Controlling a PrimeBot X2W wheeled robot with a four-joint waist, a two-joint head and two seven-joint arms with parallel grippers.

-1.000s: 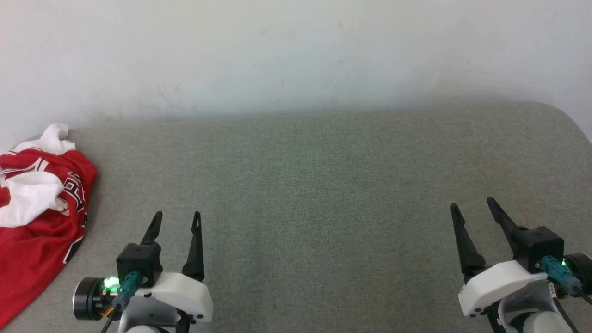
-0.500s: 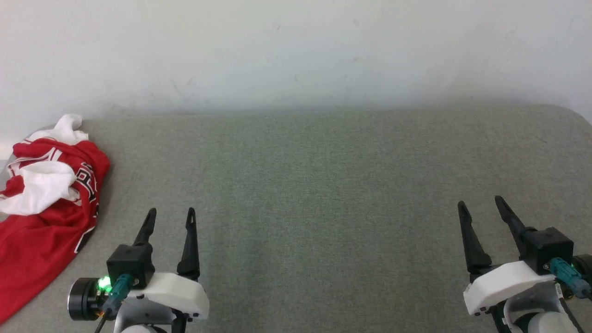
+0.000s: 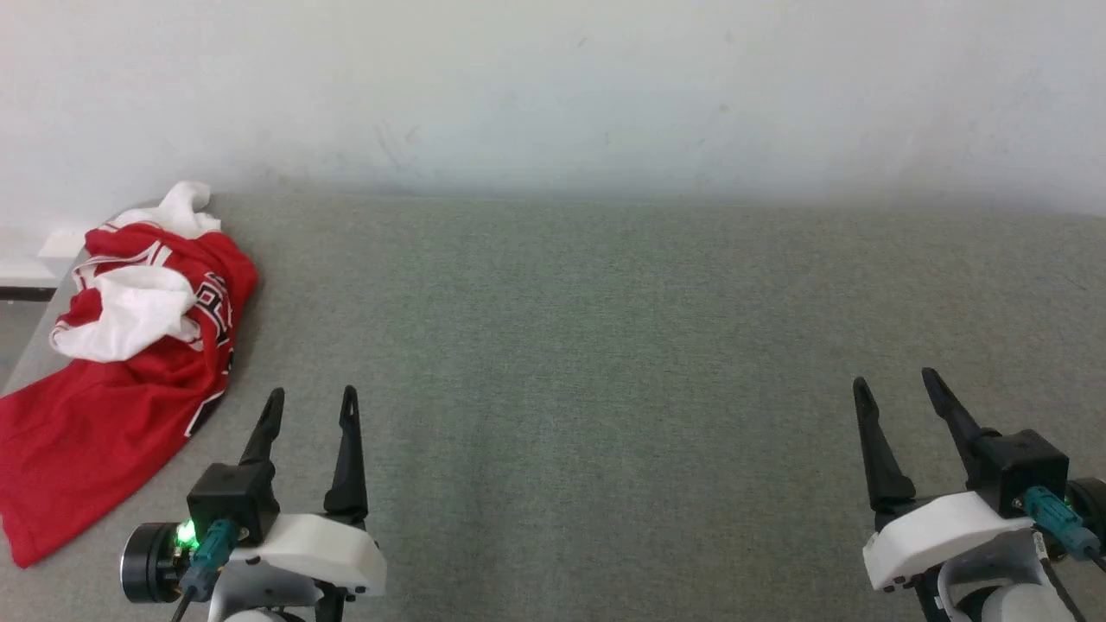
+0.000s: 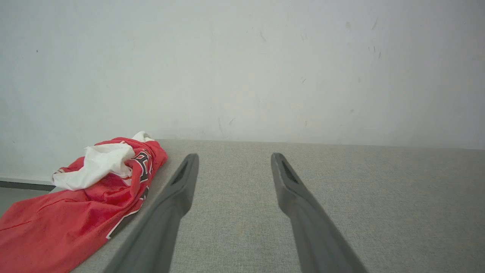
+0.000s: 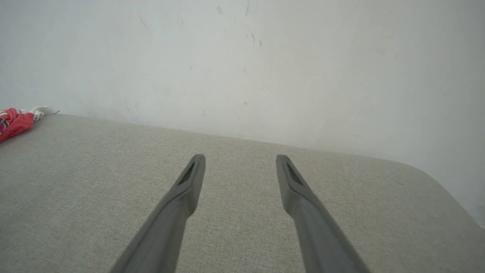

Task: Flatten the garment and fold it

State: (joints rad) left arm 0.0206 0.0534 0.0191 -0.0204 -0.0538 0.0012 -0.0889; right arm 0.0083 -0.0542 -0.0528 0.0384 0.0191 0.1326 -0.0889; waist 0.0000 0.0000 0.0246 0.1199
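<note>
Next, the left gripper grabs the jersey by that crumpled sleeve [image 3: 140, 311], since the white sleeve stands up in loose folds on top of the bunched red body [image 3: 98, 441].
The garment [image 3: 130, 371], a red jersey with white sleeves and black lettering, lies crumpled at the far left of the grey-green padded surface [image 3: 587, 345]. It also lies at the left in the left wrist view, garment [image 4: 75, 212], and a corner of the garment [image 5: 13, 121] peeks in at the right wrist view's left edge. My left gripper [image 3: 311, 399] hovers open at the lower left, just right of the jersey and apart from it. At the lower right my right gripper [image 3: 894, 384] stands open, far from the cloth. Both hold nothing.
A pale wall [image 3: 553, 86] rises directly behind the padded surface. The surface's left edge runs under the jersey, with a strip of floor and baseboard [image 3: 22, 281] beyond it. Its far right corner [image 5: 435, 178] is rounded.
The head camera has turned left, so the jersey now sits further into the picture. Both grippers stay open and keep about the same place in the view.
</note>
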